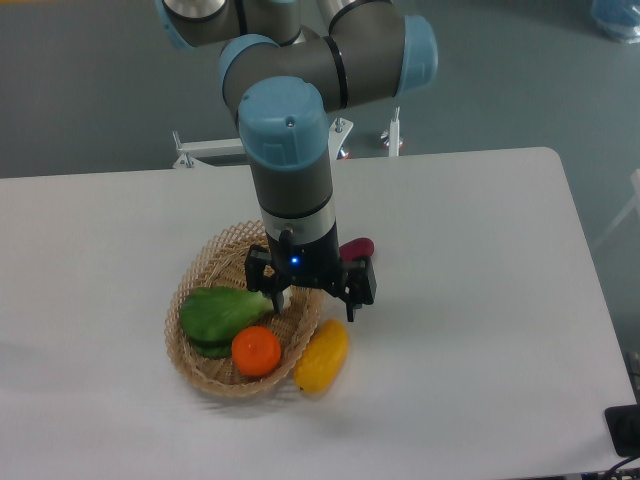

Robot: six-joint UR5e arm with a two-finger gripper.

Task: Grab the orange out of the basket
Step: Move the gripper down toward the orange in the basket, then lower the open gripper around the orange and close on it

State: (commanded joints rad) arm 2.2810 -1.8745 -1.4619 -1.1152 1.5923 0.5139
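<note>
My gripper grabs the orange by its round body (256, 351) next. Then my gripper picks the orange out of the basket.
The orange (256, 351) lies in the front part of the light wicker basket (205, 266), touching the green vegetable (222, 313) on its left. My gripper (313, 305) hangs over the basket's right rim, up and to the right of the orange. Its two dark fingers stand spread apart, one finger (276, 299) above the basket and the other beyond its rim. Nothing is held between them.
A yellow mango-like fruit (322, 368) leans on the basket's front right rim, right of the orange. A dark red-purple item (357, 248) shows behind the gripper on the white table (480, 300). The arm's wrist covers the basket's back right part.
</note>
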